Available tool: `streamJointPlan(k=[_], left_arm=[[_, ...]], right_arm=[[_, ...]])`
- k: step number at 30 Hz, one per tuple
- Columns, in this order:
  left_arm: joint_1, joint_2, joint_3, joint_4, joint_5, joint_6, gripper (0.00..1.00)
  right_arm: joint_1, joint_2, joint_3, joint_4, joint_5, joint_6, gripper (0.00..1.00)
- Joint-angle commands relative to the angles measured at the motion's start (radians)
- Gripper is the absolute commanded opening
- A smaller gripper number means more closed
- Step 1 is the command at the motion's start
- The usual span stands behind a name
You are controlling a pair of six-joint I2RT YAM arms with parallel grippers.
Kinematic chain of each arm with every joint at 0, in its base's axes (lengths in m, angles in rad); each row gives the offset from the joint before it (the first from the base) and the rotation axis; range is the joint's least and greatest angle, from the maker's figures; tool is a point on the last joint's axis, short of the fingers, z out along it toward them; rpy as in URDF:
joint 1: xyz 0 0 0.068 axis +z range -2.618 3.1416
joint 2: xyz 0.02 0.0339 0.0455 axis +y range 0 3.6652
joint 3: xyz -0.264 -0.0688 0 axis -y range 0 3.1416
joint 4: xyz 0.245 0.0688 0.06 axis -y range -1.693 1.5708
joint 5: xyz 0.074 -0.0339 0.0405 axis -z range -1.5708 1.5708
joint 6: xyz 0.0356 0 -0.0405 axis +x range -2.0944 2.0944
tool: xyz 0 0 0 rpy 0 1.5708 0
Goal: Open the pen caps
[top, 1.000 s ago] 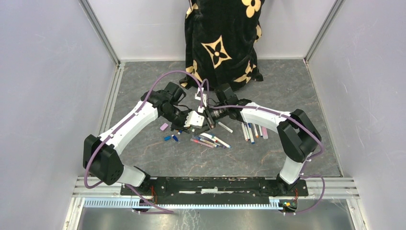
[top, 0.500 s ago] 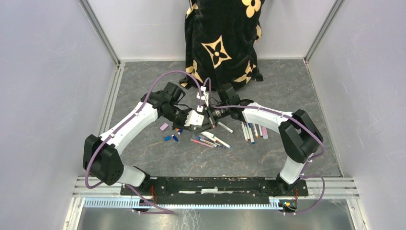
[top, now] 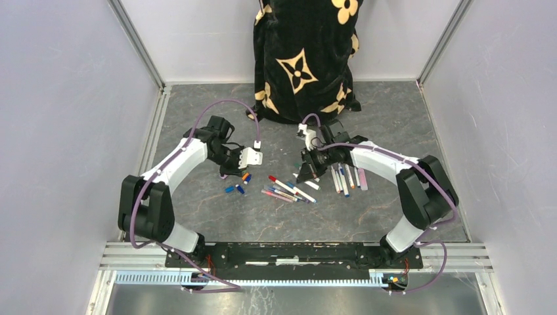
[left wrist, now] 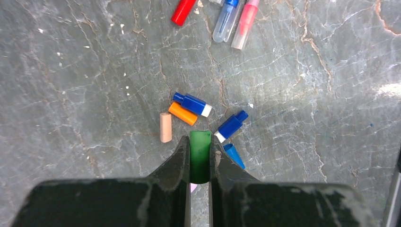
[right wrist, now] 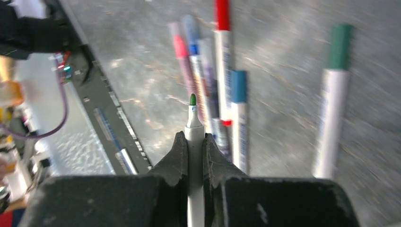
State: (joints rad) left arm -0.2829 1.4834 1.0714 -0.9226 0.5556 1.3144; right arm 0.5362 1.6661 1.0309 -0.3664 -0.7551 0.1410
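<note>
My right gripper needs to move the white pen toward the row of pens. The white pen point(right wrist: 193, 125) is short of the row of pens and would fall by the middle pens if I opened now.
My left gripper point(top: 240, 168) point(left wrist: 200, 142) is shut on a green pen cap point(left wrist: 200, 151) and holds it just above a cluster of loose caps: an orange one point(left wrist: 182, 113), three blue ones point(left wrist: 191, 103) and a peach one point(left wrist: 165, 126). A pink cap shows partly under the fingers. My right gripper point(top: 307, 172) point(right wrist: 193, 138) is shut on a white pen point(right wrist: 193, 125) whose green tip point(right wrist: 193, 99) is bare. It holds the pen above several pens point(right wrist: 222, 71) lying on the floor. One of these pens has a green cap point(right wrist: 333, 104) on.
Several pens point(top: 289, 190) lie in the middle of the grey floor, and more pens point(top: 347, 178) lie in a row to the right. A black cloth with cream flowers point(top: 305, 59) hangs at the back. Grey walls close in both sides.
The two grippers were together at the centre. They have pulled apart: the left went left to the loose caps with the green cap, the right went right with the uncapped pen.
</note>
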Motion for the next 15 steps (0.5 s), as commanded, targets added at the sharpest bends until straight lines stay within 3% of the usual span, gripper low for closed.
streamJointPlan(k=[1,4,8,15], left_arm=[[0.002,0.046,-0.039,0.145,-0.046,-0.081,0.04],[0.002,0.081,-0.073,0.211,-0.079,-0.134,0.12],[0.002,0.112,-0.098,0.26,-0.081,-0.181,0.25],[0.002,0.121,-0.083,0.261,-0.066,-0.219,0.45]], right_arm=[[-0.06,-0.105,-0.076,0.03,0.297,0.05,0.0],[-0.063,-0.141,-0.12,0.065,0.499,0.089,0.0],[-0.062,-0.157,-0.17,0.119,0.649,0.122,0.0],[-0.062,-0.131,-0.23,0.185,0.746,0.148,0.0]])
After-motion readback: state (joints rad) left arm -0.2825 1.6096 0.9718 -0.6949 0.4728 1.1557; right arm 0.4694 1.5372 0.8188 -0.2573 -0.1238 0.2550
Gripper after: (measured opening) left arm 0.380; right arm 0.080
